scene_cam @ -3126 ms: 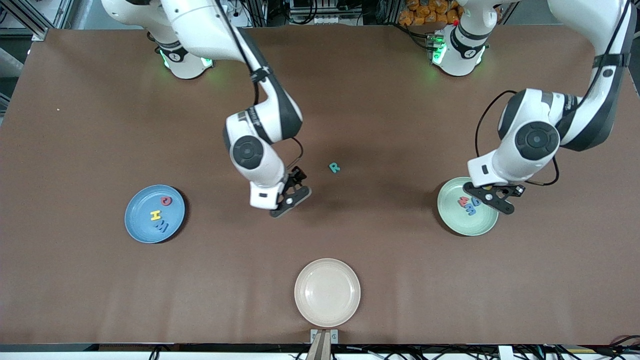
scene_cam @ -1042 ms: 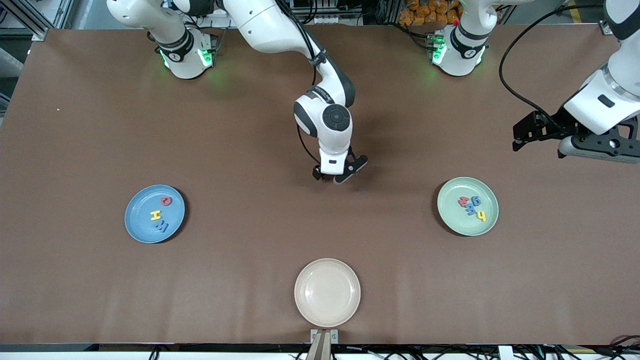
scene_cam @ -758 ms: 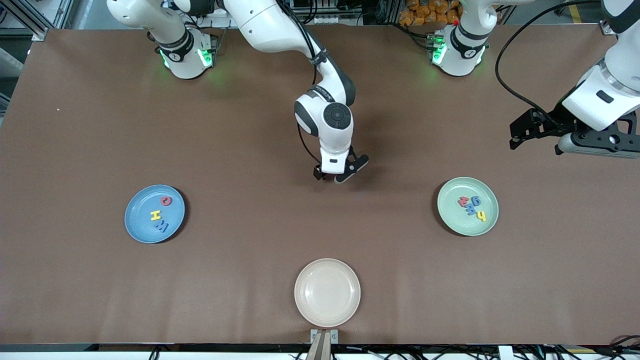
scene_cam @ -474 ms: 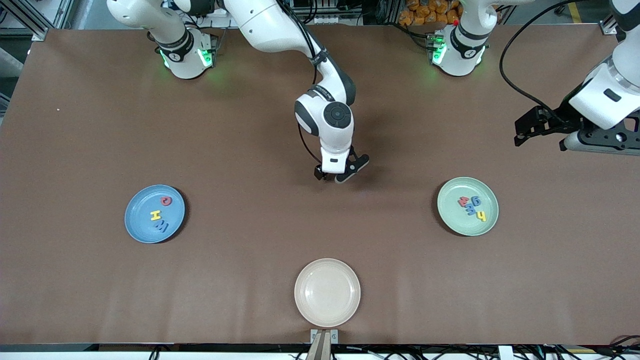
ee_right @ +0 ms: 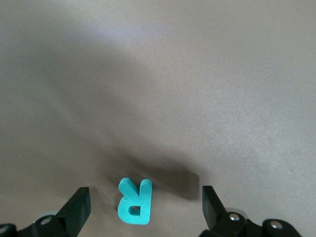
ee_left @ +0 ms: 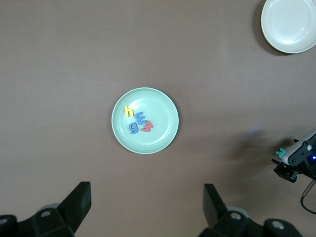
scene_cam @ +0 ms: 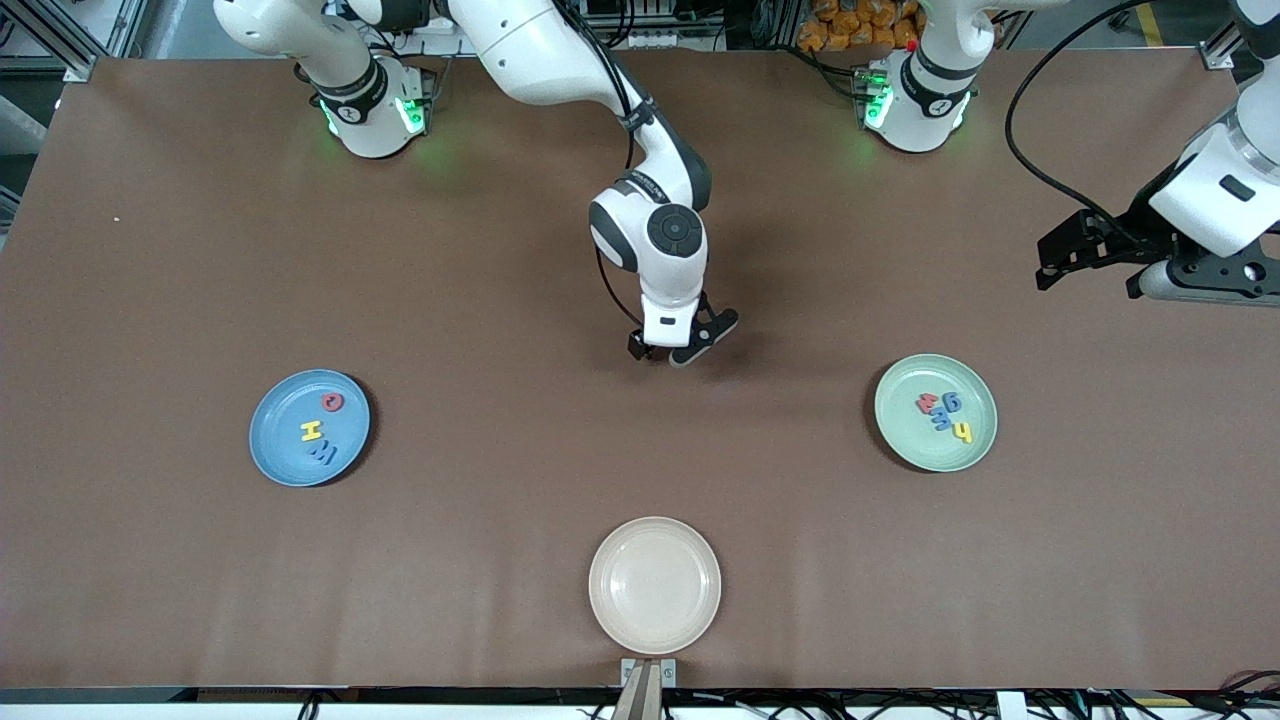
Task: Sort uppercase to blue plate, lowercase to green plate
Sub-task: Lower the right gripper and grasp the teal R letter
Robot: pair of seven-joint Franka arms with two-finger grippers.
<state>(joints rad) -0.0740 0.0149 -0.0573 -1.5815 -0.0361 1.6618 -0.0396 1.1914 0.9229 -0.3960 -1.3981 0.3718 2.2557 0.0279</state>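
Observation:
My right gripper, low around the teal R [ee_right: 145, 200], should close.
The teal R [ee_right: 134, 201] lies flat on the brown table between the spread fingers of my right gripper [ee_right: 145, 210], untouched; in the front view that open gripper [scene_cam: 668, 348] hides it at mid-table. The blue plate [scene_cam: 275, 440] holds a red Q [scene_cam: 332, 402], yellow H [scene_cam: 311, 431] and blue M [scene_cam: 322, 453]. On the green plate [scene_cam: 920, 445] lie a red w [scene_cam: 926, 403], blue g [scene_cam: 953, 402], blue m [scene_cam: 941, 419] and yellow h [scene_cam: 962, 433]. My left gripper [scene_cam: 1090, 280] hangs open and empty, high above the table's end near that green plate [ee_left: 160, 133].
A cream-beige plate [scene_cam: 654, 585] with nothing on it sits near the table edge closest to the front camera, midway between the two coloured plates. The arm bases stand along the table edge farthest from that camera.
The right gripper swung over to the R and now straddles it, holding still for the last second. The left gripper rose off the green plate, leaving the yellow h, and drifts slightly.

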